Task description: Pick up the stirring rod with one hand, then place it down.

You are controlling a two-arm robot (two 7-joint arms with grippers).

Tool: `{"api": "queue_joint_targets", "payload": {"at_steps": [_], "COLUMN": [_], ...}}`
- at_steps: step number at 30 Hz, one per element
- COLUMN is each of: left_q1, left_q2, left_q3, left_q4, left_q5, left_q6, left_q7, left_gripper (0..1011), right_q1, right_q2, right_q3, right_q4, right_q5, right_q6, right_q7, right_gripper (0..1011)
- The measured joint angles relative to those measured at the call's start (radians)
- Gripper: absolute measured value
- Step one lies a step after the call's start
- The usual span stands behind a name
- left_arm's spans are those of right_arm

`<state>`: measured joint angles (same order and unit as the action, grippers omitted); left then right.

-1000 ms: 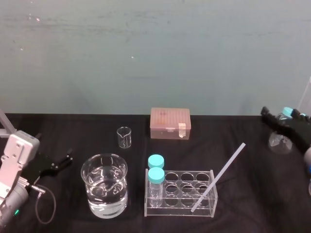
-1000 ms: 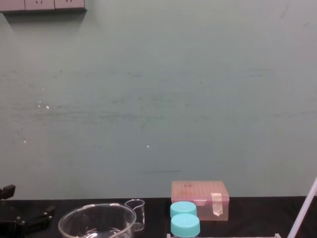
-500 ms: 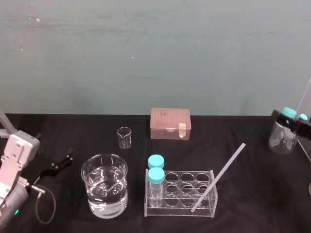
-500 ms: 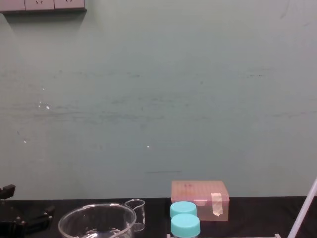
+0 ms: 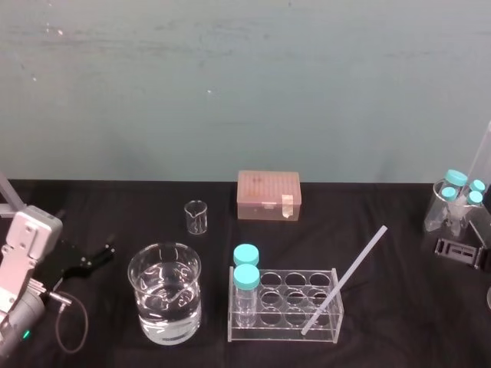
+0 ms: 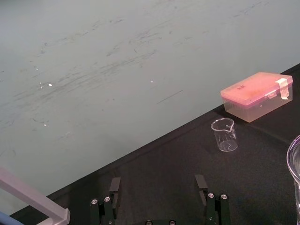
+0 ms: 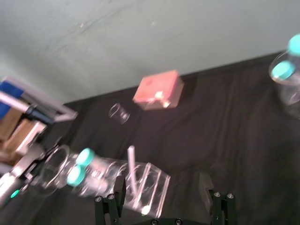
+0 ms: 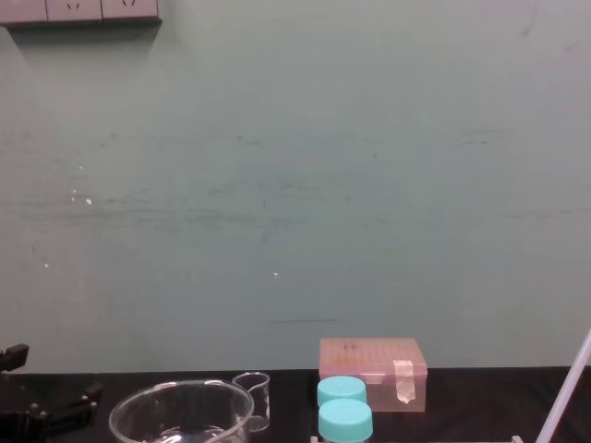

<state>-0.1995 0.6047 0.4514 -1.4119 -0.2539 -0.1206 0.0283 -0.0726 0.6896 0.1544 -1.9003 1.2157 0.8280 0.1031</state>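
Observation:
The clear tube rack (image 7: 153, 186) surrounds the stirring rod's lower end, so the robot's right gripper will next grab the rod by its upper part (image 7: 131, 158), which is free, to pick it up.
The stirring rod (image 5: 345, 280) is thin, white and translucent. It leans in the clear tube rack (image 5: 326, 272), with its top tilted up to the right. The chest view catches its upper part (image 8: 568, 391) at the right edge, and the right wrist view has the stirring rod (image 7: 131, 168) ahead of the open fingers. My right gripper (image 7: 161, 199) is open and empty; in the head view the right gripper (image 5: 462, 252) is low at the far right, away from the rod. My left gripper (image 6: 158, 190) rests open and empty at the table's left (image 5: 90, 259).
A large beaker of water (image 5: 164, 294) stands left of the rack. Two blue-capped bottles (image 5: 246, 277) sit in the rack's left end. A small glass beaker (image 5: 196, 217) and a pink box (image 5: 268, 195) are behind. A flask holding blue-capped tubes (image 5: 453, 208) stands at the far right.
My right gripper has drawn away from the flask at the far right and now sits lower, by the right edge. The rod and the left arm have not moved.

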Motion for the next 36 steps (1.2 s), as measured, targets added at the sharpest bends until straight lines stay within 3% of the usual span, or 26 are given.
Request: {"api": "queue_joint_targets", "payload": {"at_steps": [7,18,28,36], "left_q1": [0.0,0.0,0.0,0.0], "left_q2": [0.0,0.0,0.0,0.0], "left_q3": [0.0,0.0,0.0,0.0], "left_q4": [0.0,0.0,0.0,0.0], "left_q5": [0.0,0.0,0.0,0.0], "left_q6": [0.0,0.0,0.0,0.0], "left_q7": [0.0,0.0,0.0,0.0], "left_gripper": [1005,1005,1005,1005], "right_q1": [-0.011,-0.011,-0.032,-0.038], "right_q2": [0.004,-0.066,-0.126,-0.142], "right_q3": [-0.007,-0.048,-0.108,-0.154], "right_q4": [-0.006,-0.017,-0.028,-0.015], "right_q5": [0.05,0.119,0.079,0.039], "right_q6": [0.023,0.011,-0.132,-0.218], "right_q7": [0.005,-0.089,-0.083,-0.059], "right_gripper": [1003,1003,1003,1003]}}
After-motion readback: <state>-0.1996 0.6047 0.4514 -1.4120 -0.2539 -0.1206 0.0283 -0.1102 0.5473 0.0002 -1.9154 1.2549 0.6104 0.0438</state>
